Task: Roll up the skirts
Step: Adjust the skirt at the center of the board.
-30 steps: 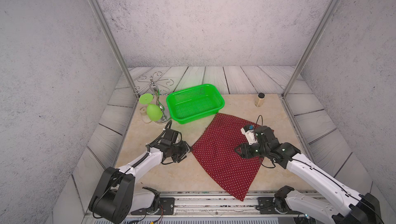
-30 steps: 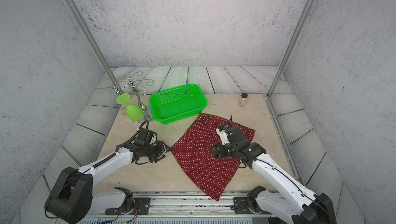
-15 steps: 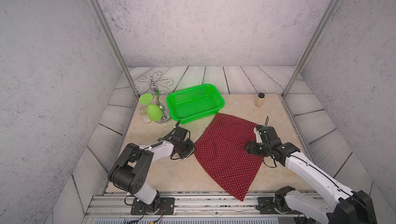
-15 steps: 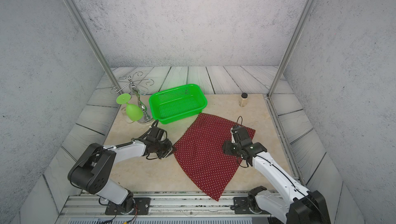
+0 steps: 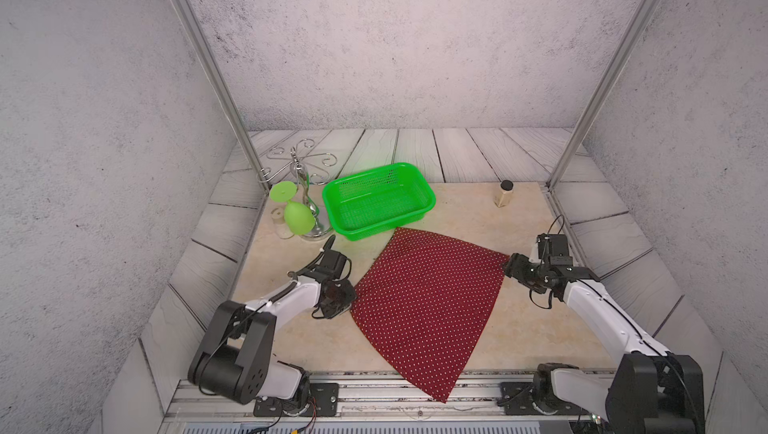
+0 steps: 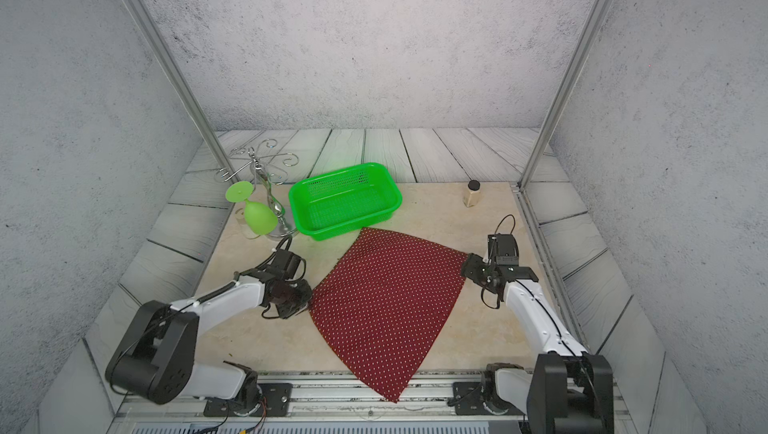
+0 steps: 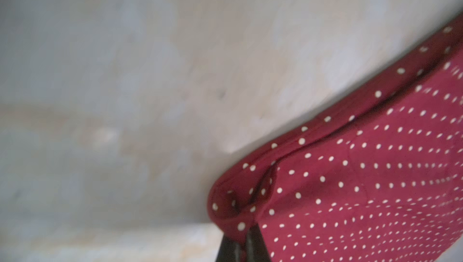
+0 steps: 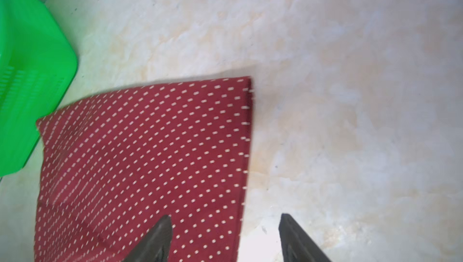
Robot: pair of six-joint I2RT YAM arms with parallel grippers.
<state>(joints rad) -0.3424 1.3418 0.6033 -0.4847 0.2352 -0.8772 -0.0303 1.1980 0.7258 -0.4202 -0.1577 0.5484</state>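
Note:
The robot's right gripper next needs to grab the cloth's side edge (image 5: 503, 274) by the corner opposite the left gripper, so that the cloth (image 5: 424, 307) can be pulled out flat.
The dark red polka-dot skirt (image 5: 424, 307) (image 6: 386, 307) lies spread flat on the marble table, its narrow end hanging over the front edge. My left gripper (image 5: 347, 301) (image 6: 306, 302) is at its left corner. In the left wrist view that gripper (image 7: 244, 235) is shut on the bunched corner of the skirt (image 7: 363, 185). My right gripper (image 5: 509, 268) (image 6: 467, 271) sits at the skirt's right corner. In the right wrist view it (image 8: 225, 219) is open and straddles the skirt's (image 8: 140, 160) side edge, one finger over fabric, one over bare table.
A green basket (image 5: 374, 230) stands just behind the skirt's far corner. A silver stand (image 5: 301, 170) with a green glass (image 5: 297, 216) is at the back left. A small bottle (image 5: 504, 194) is at the back right. A metal rail (image 5: 374, 394) runs along the front.
My left gripper has reached the skirt's left corner and shut on it. My right gripper has moved off the middle of the skirt to its right edge and opened wider.

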